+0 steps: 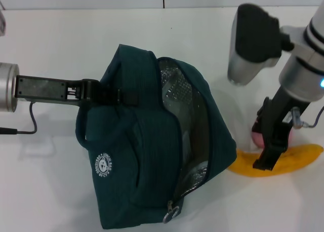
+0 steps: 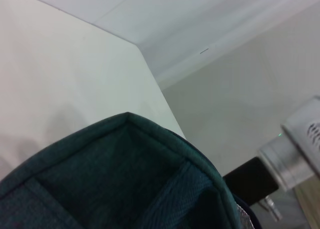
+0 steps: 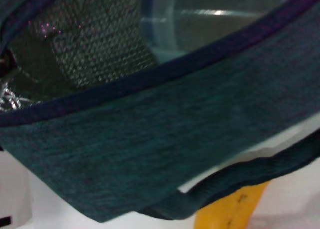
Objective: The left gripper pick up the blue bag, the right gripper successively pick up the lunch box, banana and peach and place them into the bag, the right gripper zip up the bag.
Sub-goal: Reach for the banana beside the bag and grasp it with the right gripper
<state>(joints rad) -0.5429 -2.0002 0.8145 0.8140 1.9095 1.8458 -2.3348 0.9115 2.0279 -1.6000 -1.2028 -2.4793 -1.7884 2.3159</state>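
Note:
The banana's near edge [image 1: 283, 172] is still beyond my right gripper's near finger, which is over the banana. My right gripper would miss if it closed now, so it should move toward that edge before closing on the banana [image 1: 298, 158].
The blue bag [image 1: 147, 156] hangs tilted in the middle of the head view, its mouth open and the foil lining [image 1: 179, 100] showing. My left gripper [image 1: 92, 92] is shut on the bag's top edge; the left wrist view shows its fabric [image 2: 125, 179], the table and part of the right arm. The lunch box [image 3: 210, 19] lies inside the bag, seen through the opening in the right wrist view. The banana [image 1: 298, 158] lies on the table to the right of the bag, also visible as banana [image 3: 230, 209]. My right gripper [image 1: 267, 158] reaches down onto the banana. The peach [image 1: 258, 136] sits just behind it, partly hidden.
The white table [image 1: 61, 44] stretches around the bag. The right arm's bulky silver-and-black joint [image 1: 253, 39] hangs over the far right. A cable [image 1: 28, 128] trails from the left arm. The bag's ring zip pull [image 1: 172, 211] dangles at its lower corner.

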